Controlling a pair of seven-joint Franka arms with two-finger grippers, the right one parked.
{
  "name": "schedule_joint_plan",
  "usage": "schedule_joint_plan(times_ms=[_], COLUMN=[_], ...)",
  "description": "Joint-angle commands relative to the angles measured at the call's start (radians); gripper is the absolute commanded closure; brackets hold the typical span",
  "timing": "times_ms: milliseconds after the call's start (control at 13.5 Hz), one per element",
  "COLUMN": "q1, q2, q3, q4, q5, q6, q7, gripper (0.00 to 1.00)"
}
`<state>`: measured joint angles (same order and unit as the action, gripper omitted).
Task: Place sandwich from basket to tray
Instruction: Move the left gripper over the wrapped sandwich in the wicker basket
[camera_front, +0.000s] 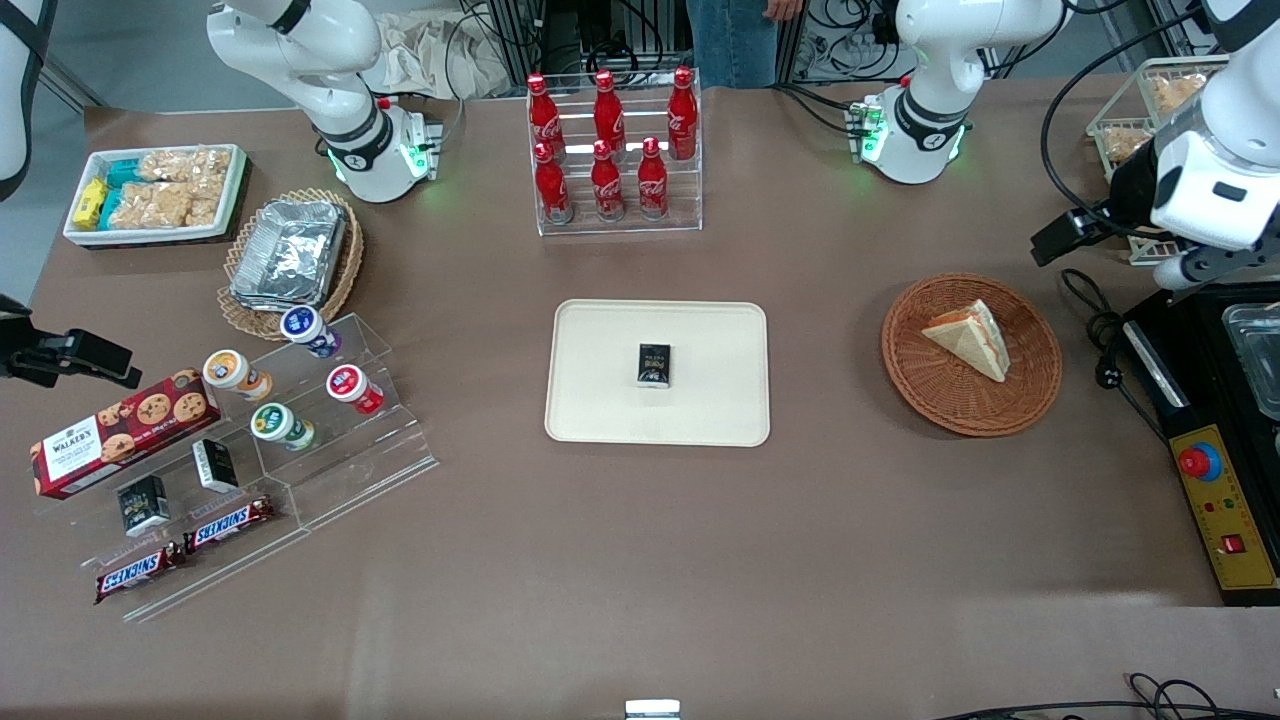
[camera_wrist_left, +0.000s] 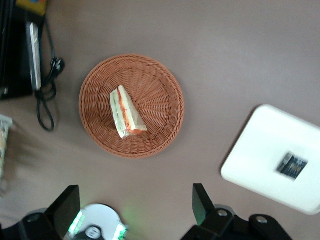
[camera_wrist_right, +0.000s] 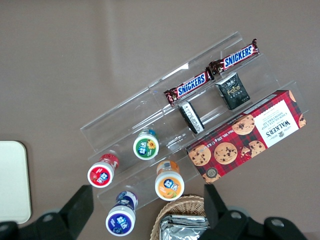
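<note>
The sandwich is a sloping wedge with its filling edge (camera_wrist_left: 124, 109) facing up. My gripper should therefore grab the flat bread sides at its wrapped end (camera_wrist_left: 130, 124) next.
The sandwich (camera_front: 970, 338) (camera_wrist_left: 126, 112), a white-bread wedge with orange and green filling at its edge, lies in the round reddish-brown wicker basket (camera_front: 955, 405) (camera_wrist_left: 157, 95). The cream-white tray (camera_front: 600, 400) (camera_wrist_left: 260, 150) sits mid-table and carries a small black box (camera_front: 655, 364) (camera_wrist_left: 293, 166). My gripper (camera_front: 1185, 272) (camera_wrist_left: 134, 205) hangs high above the table at the working arm's end, off to the side of the basket and apart from it. It is open wide, with nothing between its fingers (camera_wrist_left: 200, 200).
A black machine with a yellow panel and red button (camera_front: 1200, 462) and a black cable (camera_front: 1100, 330) lie beside the basket. A cola bottle rack (camera_front: 610, 150) stands farther back. An acrylic snack stand (camera_front: 330, 440), foil trays (camera_front: 290, 250) and a snack bin (camera_front: 155, 190) lie toward the parked arm's end.
</note>
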<state>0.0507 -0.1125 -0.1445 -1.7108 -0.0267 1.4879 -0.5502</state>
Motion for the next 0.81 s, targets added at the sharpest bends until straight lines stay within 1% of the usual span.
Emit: schedule_joint_plan(times_ms=[0, 148, 296, 370, 667, 741], q1=[0.008, 0.009, 0.006, 0.006, 0.011, 0.012], q2=[0.036, 0.037, 0.031, 0.013, -0.154, -0.157], q3=[-0.010, -0.010, -0.012, -0.012, -0.009, -0.009], q4=[0.019, -0.030, -0.113, -0.177, -0.479, -0.506], q5=[-0.010, -0.010, 0.002, 0.002, -0.004, -0.004], q6=[-0.009, 0.023, 0.084, 0.122, 0.331, 0.354], q7=[-0.189, -0.206, -0.212, -0.214, -0.227, -0.252], gripper=[0.00, 0.00, 0.00, 0.00, 0.00, 0.00])
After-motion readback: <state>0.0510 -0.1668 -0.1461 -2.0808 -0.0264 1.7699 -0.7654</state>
